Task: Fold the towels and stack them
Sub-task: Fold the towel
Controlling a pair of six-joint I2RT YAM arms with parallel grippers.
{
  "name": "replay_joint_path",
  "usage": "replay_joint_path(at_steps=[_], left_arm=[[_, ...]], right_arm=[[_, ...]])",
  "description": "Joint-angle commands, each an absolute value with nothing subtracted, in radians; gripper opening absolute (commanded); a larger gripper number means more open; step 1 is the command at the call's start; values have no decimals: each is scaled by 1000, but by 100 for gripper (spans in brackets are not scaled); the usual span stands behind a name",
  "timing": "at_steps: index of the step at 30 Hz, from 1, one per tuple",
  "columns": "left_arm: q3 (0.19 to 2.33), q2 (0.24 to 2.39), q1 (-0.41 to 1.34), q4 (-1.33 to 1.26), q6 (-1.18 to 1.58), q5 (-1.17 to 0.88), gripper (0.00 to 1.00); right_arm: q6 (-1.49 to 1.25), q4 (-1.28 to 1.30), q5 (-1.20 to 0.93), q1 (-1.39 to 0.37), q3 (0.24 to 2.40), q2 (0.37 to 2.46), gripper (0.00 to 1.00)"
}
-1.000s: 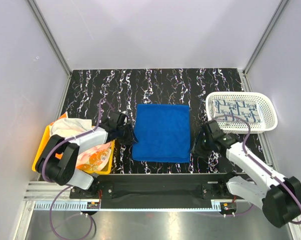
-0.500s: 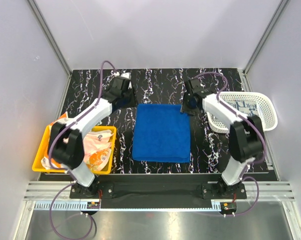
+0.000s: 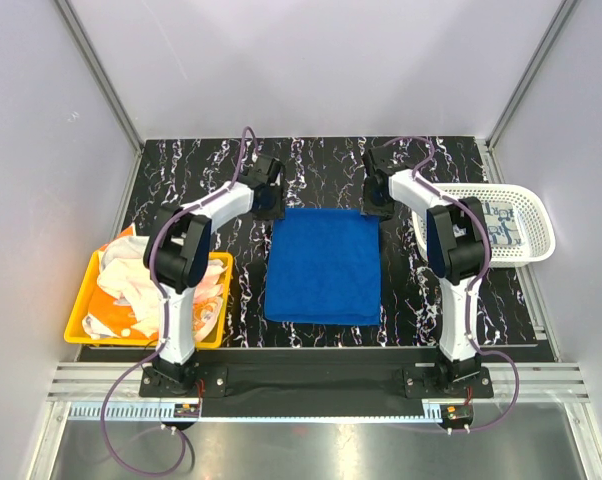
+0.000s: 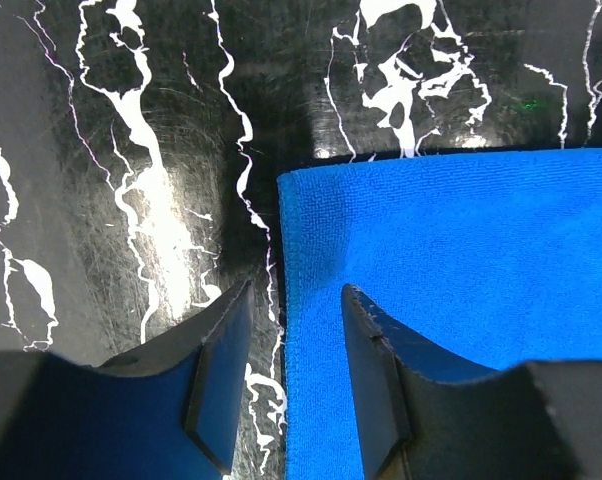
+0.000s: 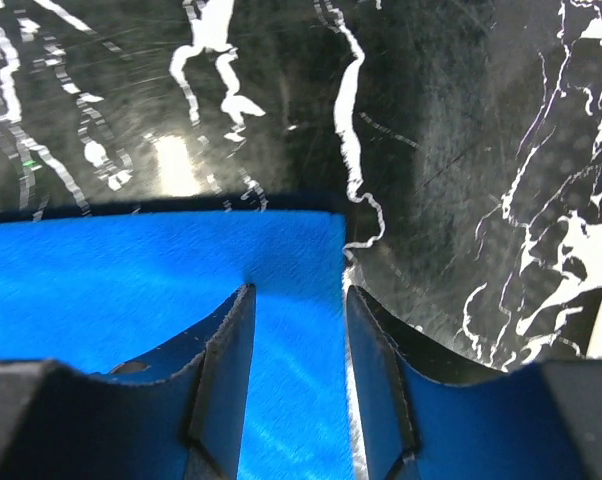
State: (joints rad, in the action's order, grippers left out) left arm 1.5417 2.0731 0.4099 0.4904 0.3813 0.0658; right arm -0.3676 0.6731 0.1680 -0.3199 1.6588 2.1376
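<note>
My left gripper isn't ready to close on the towel's corner yet: its fingers stop well short in the left wrist view, so it should first move about 4 cm outward and about 2 cm down toward the towel's corner.
A royal blue towel (image 3: 324, 265) lies flat in the middle of the black marbled table. My left gripper (image 3: 269, 203) is open at its far left corner; in the left wrist view (image 4: 296, 300) the towel's left edge (image 4: 311, 330) runs between the jaws. My right gripper (image 3: 377, 200) is open at the far right corner; in the right wrist view (image 5: 296, 300) the corner (image 5: 301, 250) lies between the jaws. A white towel with blue pattern (image 3: 496, 222) lies in the white basket. Orange-and-white and pale cloths (image 3: 136, 285) fill the yellow bin.
The yellow bin (image 3: 79, 312) stands at the near left of the table. The white perforated basket (image 3: 536, 235) stands at the right edge. Grey walls enclose the table on three sides. Both arms stretch far out from their bases.
Both grippers have moved forward from the side edges onto the blue towel's far corners. The towel has not moved.
</note>
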Motion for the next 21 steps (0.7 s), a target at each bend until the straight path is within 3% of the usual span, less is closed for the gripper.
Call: replay_joint_path(at_steps=[1, 21], left_arm=[[1605, 2078, 399, 466, 377, 84, 46], [1529, 2103, 362, 347, 457, 38, 47]], right_arm=[[-341, 657, 195, -296, 1704, 2157, 49], [-279, 495, 126, -279, 1669, 2172, 48]])
